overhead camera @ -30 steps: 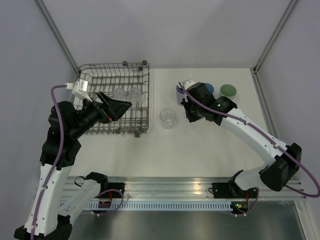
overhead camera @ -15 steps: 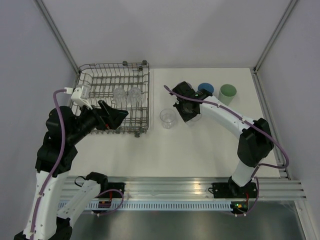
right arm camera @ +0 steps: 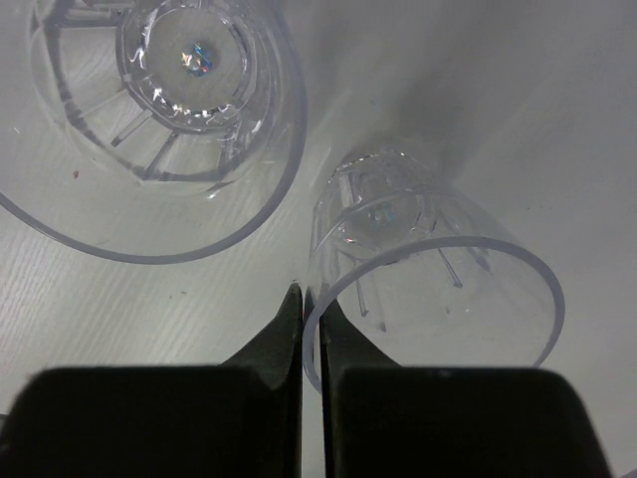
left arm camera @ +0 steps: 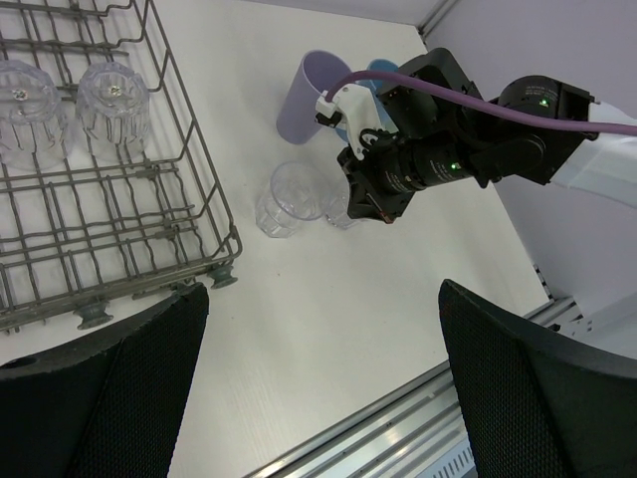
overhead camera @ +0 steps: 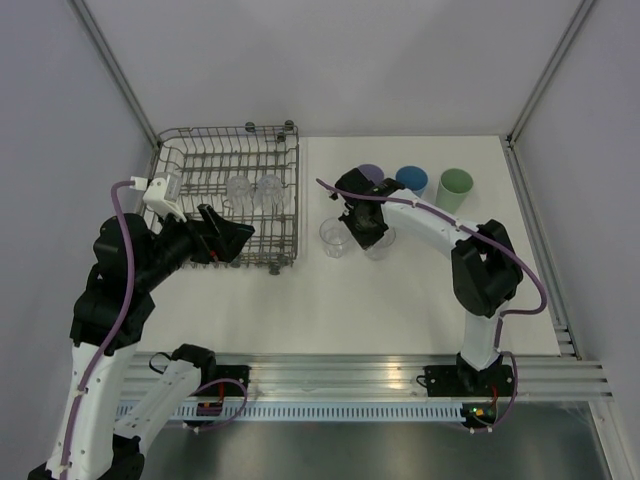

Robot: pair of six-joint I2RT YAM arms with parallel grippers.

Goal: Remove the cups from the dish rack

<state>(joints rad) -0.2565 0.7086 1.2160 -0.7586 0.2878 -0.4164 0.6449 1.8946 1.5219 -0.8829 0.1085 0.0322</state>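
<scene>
The cup's base is low over flat, free table beside the other clear cup. The cup would land there, so it is time for my right gripper to let go.
The grey wire dish rack [overhead camera: 296, 200] stands at the back left with two clear cups [overhead camera: 238, 188] [overhead camera: 269, 187] upside down in it. They also show in the left wrist view [left arm camera: 30, 95] [left arm camera: 111, 95]. A clear cup [overhead camera: 336, 237] stands on the table right of the rack. My right gripper [right arm camera: 310, 304] is shut on the rim of another clear cup [right arm camera: 428, 269], which sits beside the first [right arm camera: 169, 119]. Lilac [overhead camera: 372, 175], blue [overhead camera: 411, 179] and green [overhead camera: 455, 184] cups stand behind. My left gripper [overhead camera: 235, 232] is open and empty over the rack's near right corner.
The white table [overhead camera: 400, 300] ends in a metal rail [overhead camera: 350, 375] along the near edge. Grey walls close the left, back and right sides. The right arm [overhead camera: 440, 225] reaches across the table between the pastel cups and the clear ones.
My right gripper has moved down, bringing its clear cup to the table beside the other clear cup. My left gripper has drawn back slightly.
</scene>
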